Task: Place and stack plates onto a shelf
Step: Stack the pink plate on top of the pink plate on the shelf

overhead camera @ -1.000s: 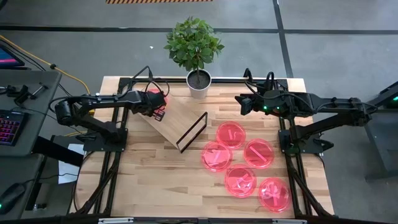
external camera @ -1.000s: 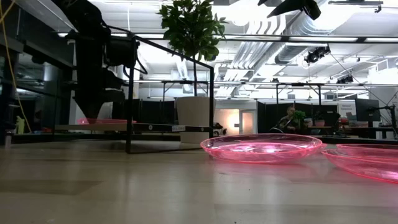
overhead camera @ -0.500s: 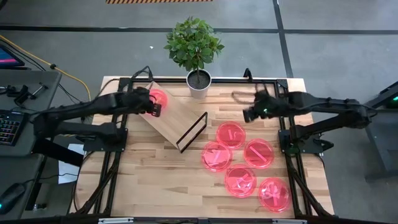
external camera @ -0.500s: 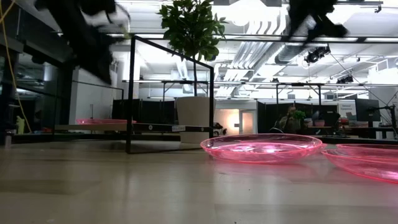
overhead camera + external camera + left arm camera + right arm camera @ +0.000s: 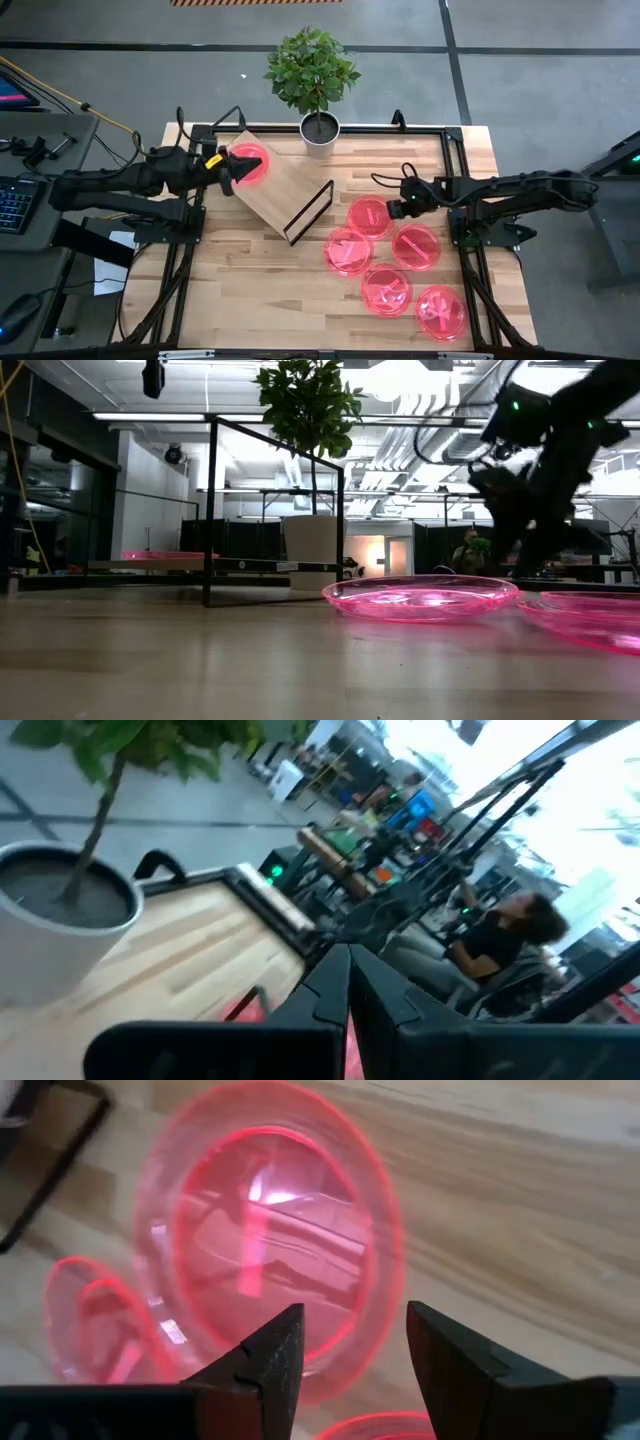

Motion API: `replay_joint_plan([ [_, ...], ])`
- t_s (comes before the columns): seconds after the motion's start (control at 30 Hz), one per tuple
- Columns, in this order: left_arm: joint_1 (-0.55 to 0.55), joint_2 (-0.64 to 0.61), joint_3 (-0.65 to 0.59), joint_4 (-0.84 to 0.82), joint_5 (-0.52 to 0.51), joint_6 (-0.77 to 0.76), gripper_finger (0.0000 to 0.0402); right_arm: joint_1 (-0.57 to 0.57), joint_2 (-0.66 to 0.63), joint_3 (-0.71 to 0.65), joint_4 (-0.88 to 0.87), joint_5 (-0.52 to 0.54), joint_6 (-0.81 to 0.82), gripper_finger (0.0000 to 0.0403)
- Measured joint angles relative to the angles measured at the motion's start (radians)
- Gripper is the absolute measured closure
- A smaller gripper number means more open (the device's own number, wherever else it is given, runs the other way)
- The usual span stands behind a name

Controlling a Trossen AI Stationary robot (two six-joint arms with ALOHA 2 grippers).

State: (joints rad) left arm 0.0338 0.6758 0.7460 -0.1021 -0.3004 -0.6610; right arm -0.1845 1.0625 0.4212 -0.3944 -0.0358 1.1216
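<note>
The right gripper grabs the pink plate by its outer rim (image 5: 385, 213) next, and then hands it to the left gripper, which will stack it on the plywood shelf (image 5: 290, 190).
One pink plate (image 5: 250, 163) lies flat on the plywood shelf (image 5: 290, 190), near its far left corner; the low view shows the same plate (image 5: 165, 555) on the board. Several more plates lie on the table to the right of the shelf. My left gripper (image 5: 232, 168) (image 5: 345, 960) is shut and raised, just left of the shelf plate. My right gripper (image 5: 392, 210) (image 5: 350, 1345) is open and low over the right rim of the plate nearest the shelf (image 5: 368, 215) (image 5: 270, 1230), its fingers on either side of that rim.
A potted plant (image 5: 318, 130) stands at the far edge, just beyond the shelf. The shelf's black wire frame (image 5: 310, 212) rises between the board and the plates on the table. Bare wood lies along the near left part of the table (image 5: 250, 290).
My left gripper has come off the plate on the shelf, risen and turned to point toward the table's right edge; the plate stays flat on the board. My right gripper has moved from the far right part of the table toward the near side and down to the plate nearest the shelf.
</note>
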Motion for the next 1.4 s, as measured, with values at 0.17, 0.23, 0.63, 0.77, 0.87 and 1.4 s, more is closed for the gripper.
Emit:
replay_joint_plan([
  [0.17,-0.005,0.011,0.0,0.026,-0.002,0.0,0.0401,-0.006,0.0,-0.049,0.026,0.019,0.001,0.0242],
  [0.23,-0.005,0.018,0.0,0.029,-0.002,0.0,0.0401,-0.005,0.0,-0.051,0.046,0.034,-0.001,0.0242],
  [0.63,-0.004,0.04,0.0,0.058,-0.003,0.0,0.0401,-0.005,0.103,-0.051,0.141,0.078,-0.004,0.0242],
  [0.77,-0.004,0.04,0.0,0.063,-0.003,0.0,0.0401,-0.005,0.173,-0.048,0.206,0.074,-0.004,0.0242],
  [0.87,-0.004,0.04,0.0,0.064,-0.002,0.0,0.0401,-0.005,0.198,-0.046,0.226,0.073,-0.004,0.0254],
  [1.4,0.025,-0.012,0.0,0.316,0.056,0.077,0.0401,-0.006,-0.023,-0.053,0.204,0.038,-0.001,0.0402],
])
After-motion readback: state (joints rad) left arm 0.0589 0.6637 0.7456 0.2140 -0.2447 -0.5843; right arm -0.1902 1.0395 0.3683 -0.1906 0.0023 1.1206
